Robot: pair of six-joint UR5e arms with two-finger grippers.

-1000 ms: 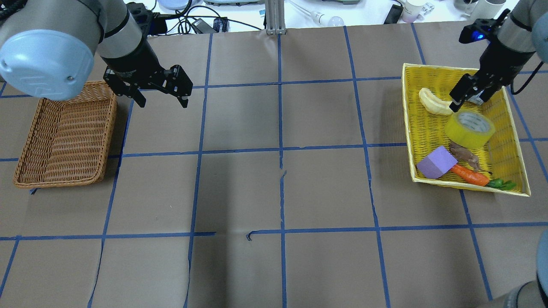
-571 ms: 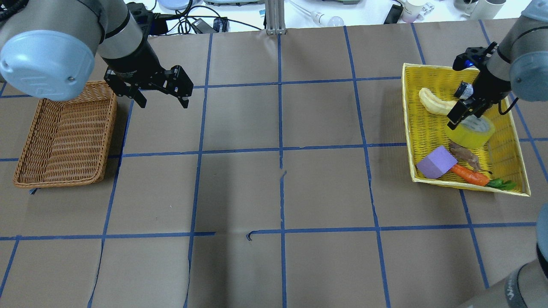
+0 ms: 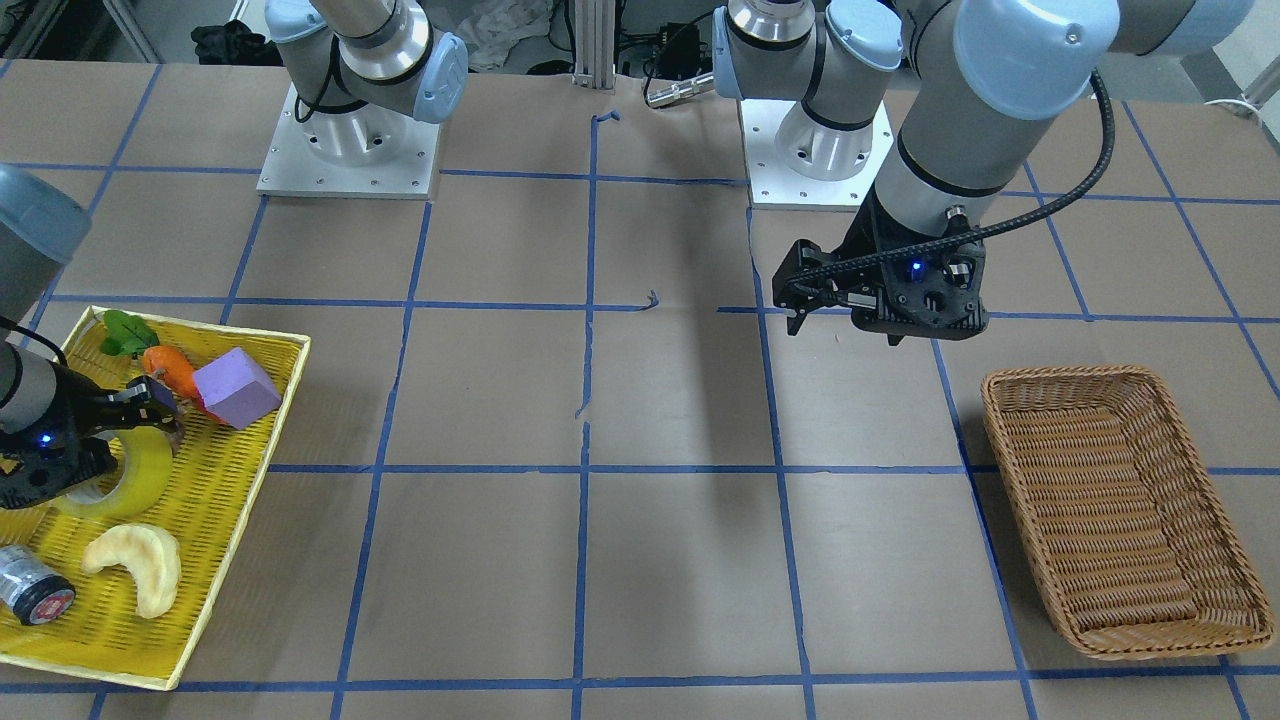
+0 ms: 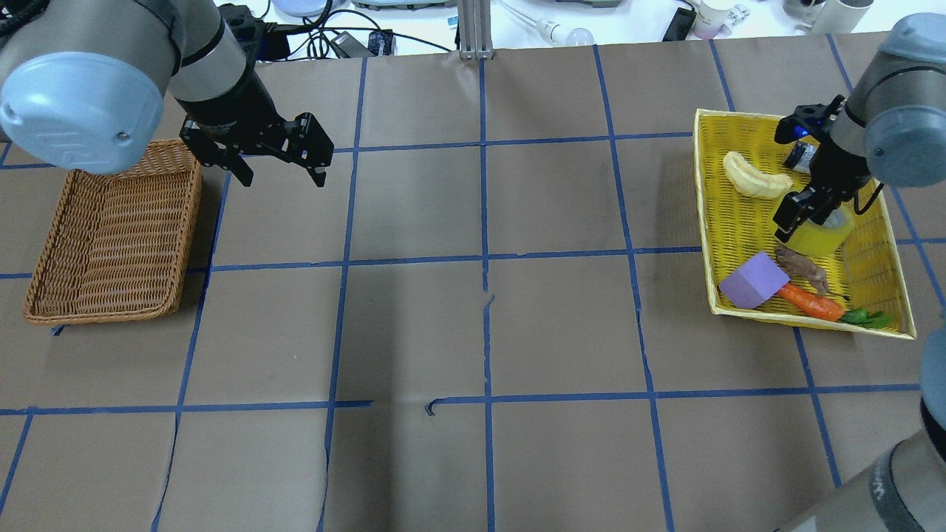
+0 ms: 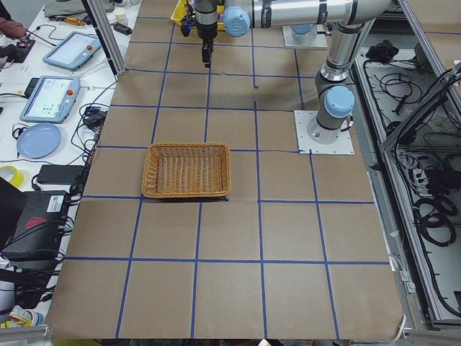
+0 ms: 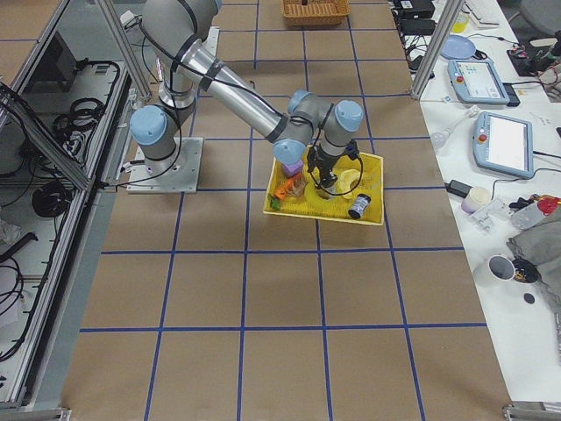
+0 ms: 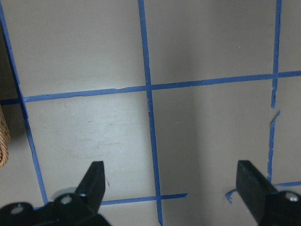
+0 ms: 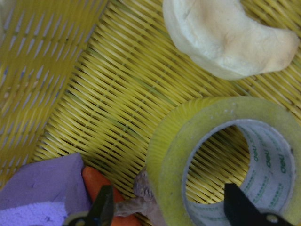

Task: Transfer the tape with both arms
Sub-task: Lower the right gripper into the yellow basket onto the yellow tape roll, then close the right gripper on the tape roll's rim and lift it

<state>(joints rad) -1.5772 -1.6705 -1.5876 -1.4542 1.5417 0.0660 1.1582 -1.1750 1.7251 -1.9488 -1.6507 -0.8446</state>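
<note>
The tape roll should come out of the yellow tray [image 8: 113, 94], so my right gripper should grab the tape roll by its side [image 8: 175, 186] next.
The yellow tape roll [image 4: 822, 238] lies flat in the yellow tray [image 4: 703, 207], and it also shows in the front view [image 3: 145, 478]. My right gripper [image 4: 802, 214] is low over it and open. In the right wrist view one finger [image 8: 102, 207] is outside the roll [image 8: 169, 155], the other finger [image 8: 242, 207] is inside its grey-white core, and the wall stands between them with gaps on both sides. My left gripper [image 4: 282, 174] hangs open and empty above the table, just right of the wicker basket [image 4: 44, 314].
The tray also holds a pale peeled banana [image 4: 754, 181], a purple block [image 4: 754, 279], a carrot [image 4: 813, 301], a brown figure [image 4: 802, 267] touching the tape, and a dark cylinder [image 3: 30, 597]. The wicker basket [image 3: 1070, 372] is empty. Blue tape lines cross the brown table.
My right gripper has moved from the tray's far edge toward me and down onto the tape roll, now straddling its wall. The left arm has not moved.
</note>
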